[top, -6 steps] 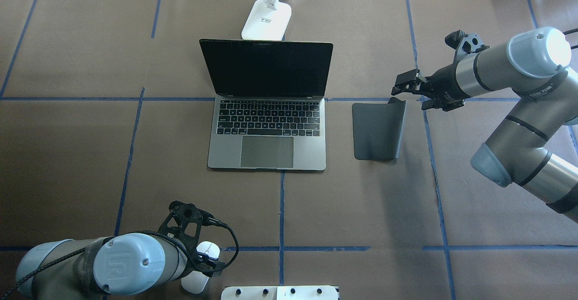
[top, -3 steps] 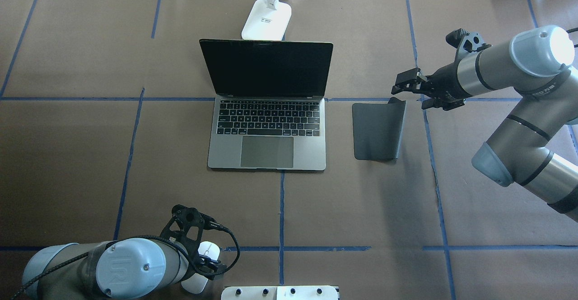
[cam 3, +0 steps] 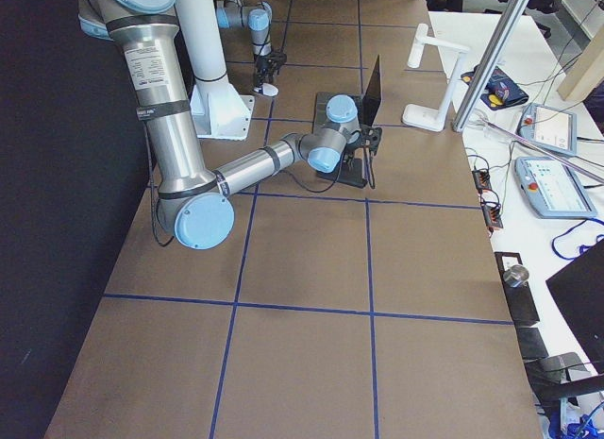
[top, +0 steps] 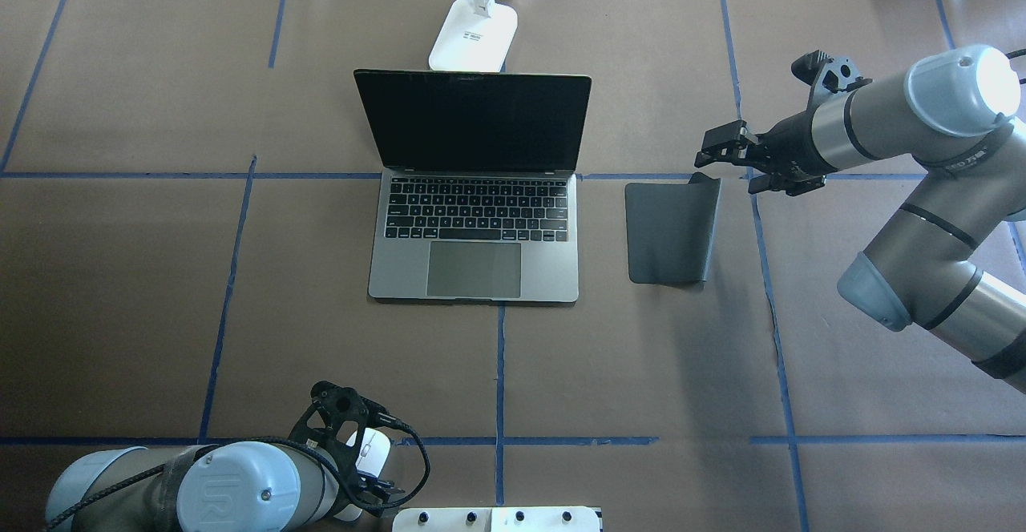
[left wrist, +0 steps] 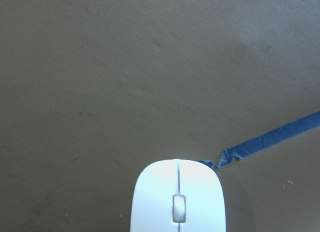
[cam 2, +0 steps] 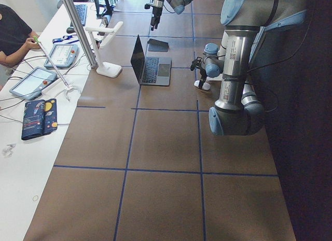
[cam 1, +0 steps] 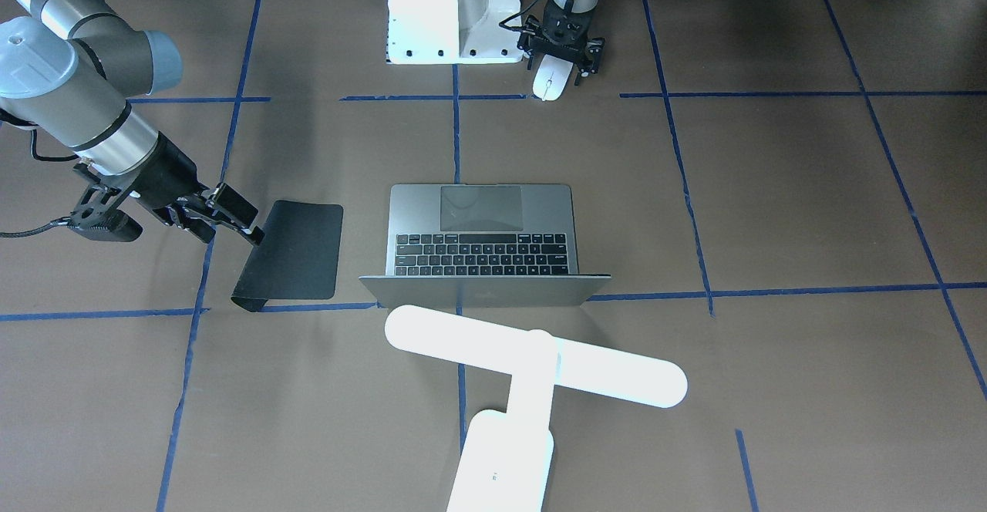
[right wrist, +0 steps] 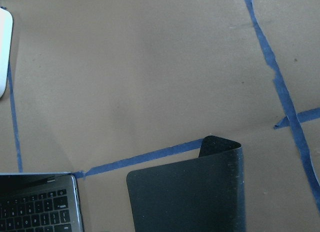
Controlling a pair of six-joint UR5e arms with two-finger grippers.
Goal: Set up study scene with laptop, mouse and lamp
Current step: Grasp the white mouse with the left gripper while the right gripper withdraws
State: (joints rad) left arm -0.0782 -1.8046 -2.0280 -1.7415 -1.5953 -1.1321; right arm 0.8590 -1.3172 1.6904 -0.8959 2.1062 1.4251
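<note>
The white mouse has its rear end point(cam 1: 561, 63) for my left gripper to grab next. My left gripper will then set the mouse on the pad point(cam 1: 291, 251) for the study scene.
The open grey laptop point(top: 477, 227) sits mid-table, its screen facing the robot. The white lamp point(cam 1: 532, 354) stands behind the laptop, its base point(top: 473, 35) at the far edge. The white mouse point(cam 1: 553, 82) lies near the robot pedestal and also shows in the left wrist view point(left wrist: 177, 197). My left gripper point(cam 1: 561, 69) is open, with its fingers either side of the mouse's rear end. In the overhead view the wrist hides most of the mouse point(top: 375, 444). My right gripper point(cam 1: 250, 223) is open, just above the curled-up edge of the black mouse pad point(top: 669, 231).
The white robot pedestal point(cam 1: 451, 11) stands right beside the mouse. Blue tape lines point(top: 501, 372) cross the brown table cover. A side bench with tablets point(cam 2: 31, 83) and an operator point(cam 2: 13, 33) runs along the table's far side.
My left wrist has moved back toward the pedestal over the mouse and now hides more of it. The mouse has stayed put. The right arm shifted only slightly and the pad is unchanged.
</note>
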